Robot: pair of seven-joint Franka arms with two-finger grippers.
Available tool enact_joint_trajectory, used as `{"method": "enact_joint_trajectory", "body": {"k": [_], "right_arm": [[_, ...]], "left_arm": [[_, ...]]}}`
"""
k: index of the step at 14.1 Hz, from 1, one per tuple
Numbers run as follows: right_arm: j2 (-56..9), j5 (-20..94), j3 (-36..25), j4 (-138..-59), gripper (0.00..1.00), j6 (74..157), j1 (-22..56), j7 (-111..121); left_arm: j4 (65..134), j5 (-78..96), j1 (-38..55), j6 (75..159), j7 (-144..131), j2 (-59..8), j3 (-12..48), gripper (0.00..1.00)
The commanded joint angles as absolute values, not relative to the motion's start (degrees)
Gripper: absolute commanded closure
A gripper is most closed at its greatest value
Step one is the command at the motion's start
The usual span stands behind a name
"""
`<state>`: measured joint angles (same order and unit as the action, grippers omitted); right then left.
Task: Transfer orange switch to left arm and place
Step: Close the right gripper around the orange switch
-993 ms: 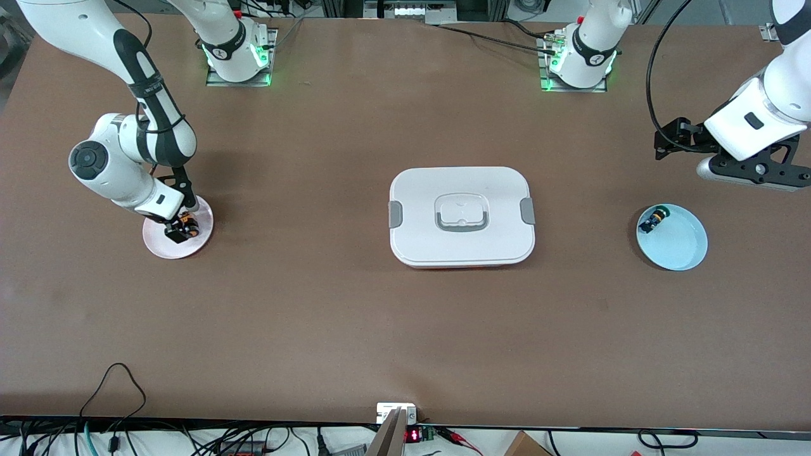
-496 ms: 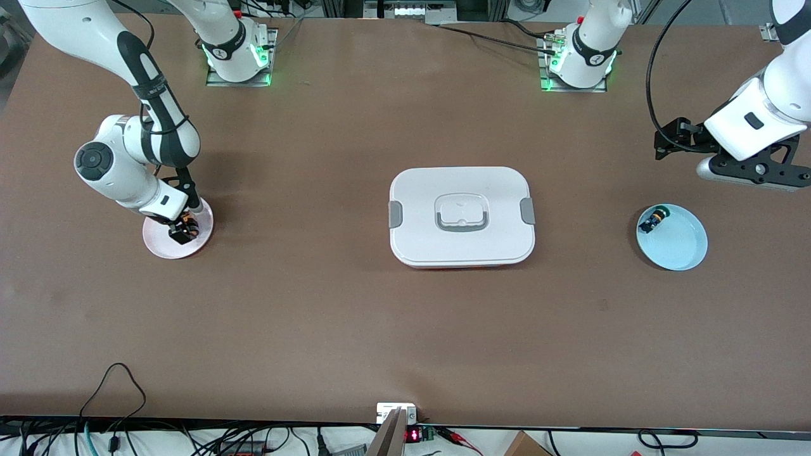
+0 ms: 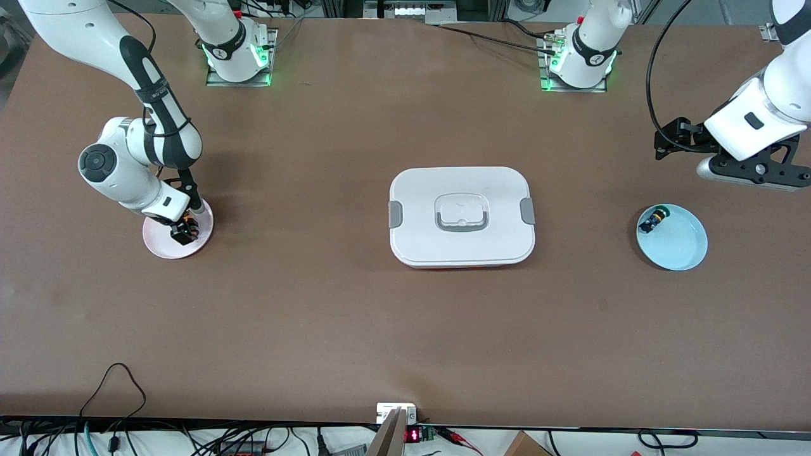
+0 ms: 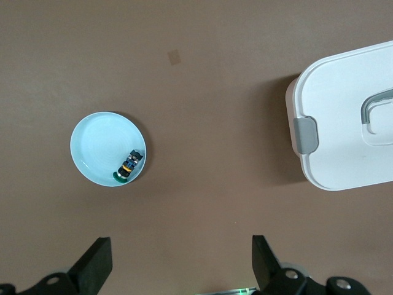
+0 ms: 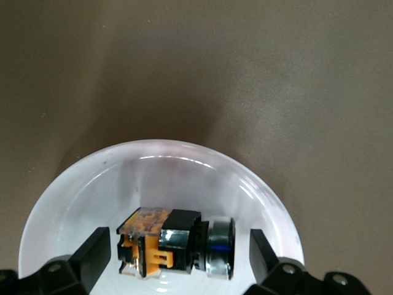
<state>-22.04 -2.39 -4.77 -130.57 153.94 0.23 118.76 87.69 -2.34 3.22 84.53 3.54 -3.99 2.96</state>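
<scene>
The orange switch (image 3: 185, 226) has two ends, the clear housing and the round cap, and my right gripper will next hold it by them to pass it to my left arm.
The orange switch (image 3: 185, 226) (image 5: 161, 244) lies on its side in a pink plate (image 3: 159, 246) (image 5: 73, 178) toward the right arm's end of the table. My right gripper (image 3: 181, 232) (image 5: 178, 251) is down in the plate and open, one finger at each end of the switch, with no contact visible. My left gripper (image 3: 751, 170) (image 4: 182, 261) hangs open and empty over bare table beside a light blue plate (image 3: 681, 247) (image 4: 95, 144). The white box (image 3: 462, 215) (image 4: 344, 123) sits mid-table between the two plates.
A small black switch with a green cap (image 3: 653, 220) (image 4: 128, 166) lies in the light blue plate. Cables and electronics run along the table's edge nearest the camera (image 3: 405, 430). The arms' bases (image 3: 237, 54) (image 3: 580, 60) stand at the back edge.
The right arm's elbow has shifted slightly and its gripper has settled a little lower round the orange switch. The left arm has not moved.
</scene>
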Motion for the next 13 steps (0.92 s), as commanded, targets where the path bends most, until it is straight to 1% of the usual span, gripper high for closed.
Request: {"method": "enact_joint_trajectory", "body": {"k": [1, 3, 5, 6, 8, 9, 10, 13], "right_arm": [[-22.2, -0.6, -4.5, -132.0, 0.0, 158.5, -0.4, 122.8], [-22.3, -0.7, -4.5, -132.0, 0.04, 158.5, -0.4, 122.9], [-22.3, -0.7, -4.4, -132.0, 0.1, 158.5, -0.4, 122.9], [-22.3, -0.7, -4.4, -132.0, 0.1, 158.5, -0.4, 122.9], [-22.3, -0.7, -4.4, -132.0, 0.17, 158.5, -0.4, 122.9], [-22.3, -0.7, -4.4, -132.0, 0.26, 158.5, -0.4, 122.9], [-22.3, -0.7, -4.4, -132.0, 0.41, 158.5, -0.4, 123.0], [-22.3, -0.7, -4.4, -131.9, 0.75, 158.4, -0.4, 123.0]], "left_arm": [[86.7, -1.9, 3.3, 84.0, 3.4, -4.0, 3.0, 0.0], [86.7, -1.9, 3.3, 84.1, 3.4, -4.0, 2.9, 0.0], [86.7, -1.9, 3.3, 84.1, 3.4, -4.0, 2.9, 0.0], [86.7, -1.9, 3.3, 84.0, 3.4, -4.0, 2.9, 0.0], [86.7, -1.9, 3.3, 84.1, 3.4, -4.0, 2.9, 0.0], [86.7, -1.9, 3.3, 84.0, 3.4, -4.0, 3.0, 0.0], [86.7, -1.9, 3.3, 84.0, 3.4, -4.0, 2.9, 0.0], [86.7, -1.9, 3.3, 84.0, 3.4, -4.0, 3.0, 0.0]]}}
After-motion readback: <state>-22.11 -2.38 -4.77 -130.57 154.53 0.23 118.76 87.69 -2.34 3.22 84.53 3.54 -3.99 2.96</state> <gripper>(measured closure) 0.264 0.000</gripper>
